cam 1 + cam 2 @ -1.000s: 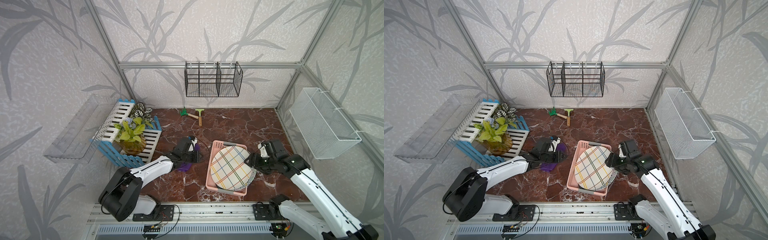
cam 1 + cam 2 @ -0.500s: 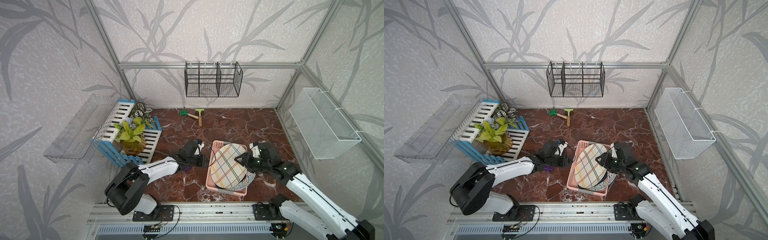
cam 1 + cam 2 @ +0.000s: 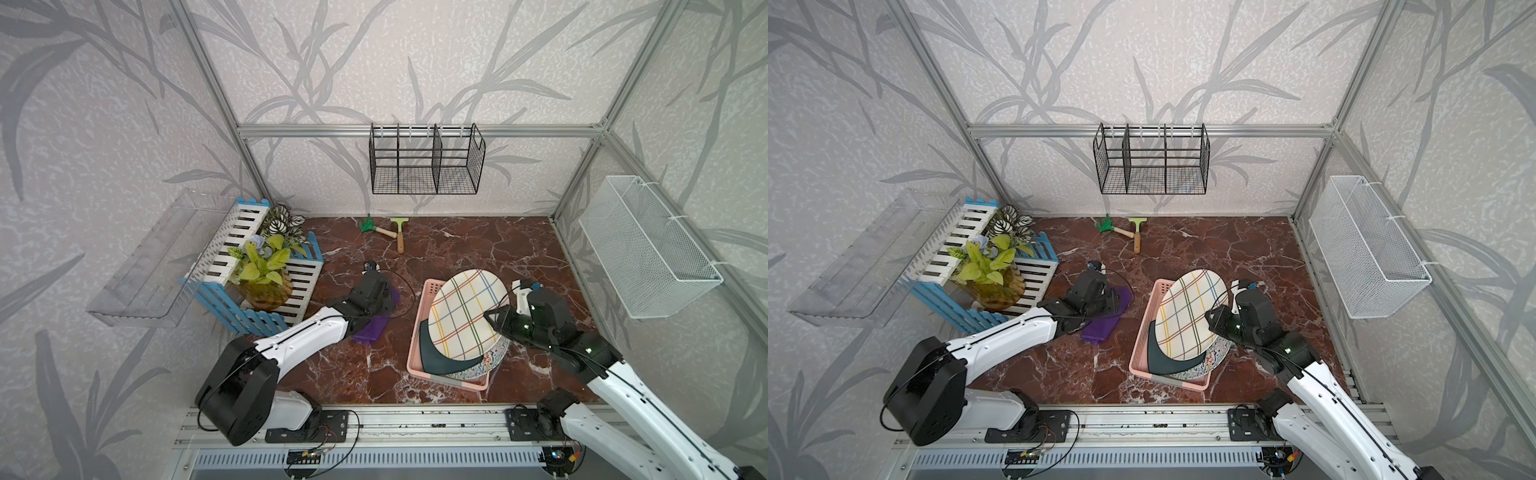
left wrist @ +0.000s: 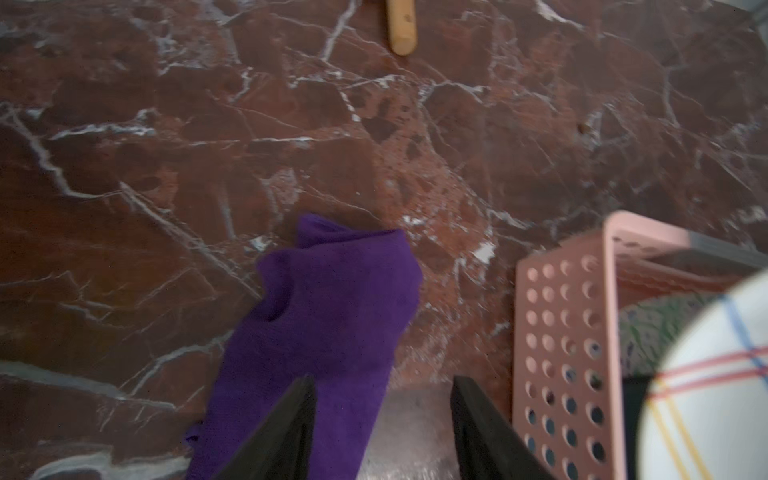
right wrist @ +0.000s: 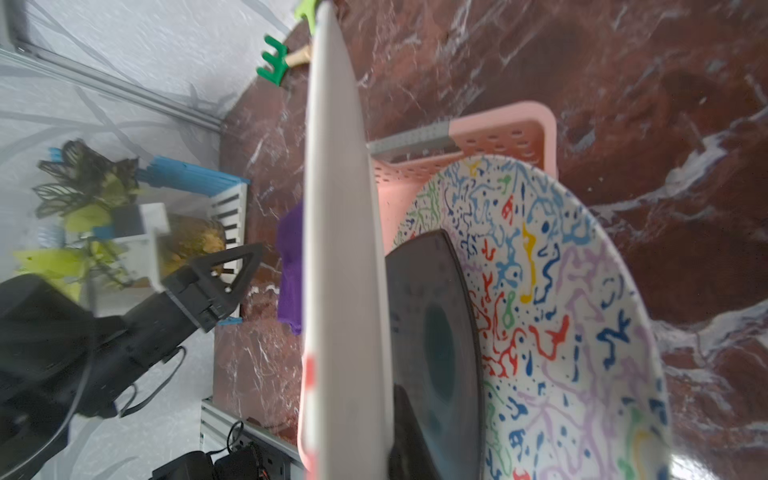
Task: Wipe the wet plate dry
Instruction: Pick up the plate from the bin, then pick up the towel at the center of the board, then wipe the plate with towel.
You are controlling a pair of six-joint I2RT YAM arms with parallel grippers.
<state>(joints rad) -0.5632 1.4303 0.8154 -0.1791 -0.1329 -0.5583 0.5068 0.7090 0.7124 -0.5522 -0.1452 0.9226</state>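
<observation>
The robot's left gripper will pinch the purple cloth (image 3: 372,330) across its middle next. The folded end of the cloth should stay bunched past the gripper's fingers, so that it can wipe the plate.
A white plate with coloured plaid lines (image 3: 461,320) (image 3: 1183,320) stands tilted up out of the pink basket (image 3: 419,316) (image 3: 1142,332). My right gripper (image 3: 492,320) (image 3: 1210,318) is shut on its right rim. The right wrist view shows the plate edge-on (image 5: 345,249). A purple cloth (image 3: 372,330) (image 3: 1096,328) (image 4: 332,299) lies on the marble floor left of the basket. My left gripper (image 3: 384,299) (image 4: 382,386) hovers low over it, open. One of its fingers (image 4: 299,415) is above the cloth. The other finger (image 4: 469,415) is beside the basket wall (image 4: 561,332).
A dark teal plate (image 5: 432,332) and a speckled plate (image 5: 561,291) lie in the basket under the tilted one. Small garden tools (image 3: 390,232) lie at the back. A fenced planter (image 3: 266,270) stands left. Wire baskets hang on the back wall (image 3: 424,166) and right wall (image 3: 648,249).
My right gripper has shut on the plaid plate's rim and tipped the plate up from lying flat in the basket. My left gripper has opened wider over the purple cloth.
</observation>
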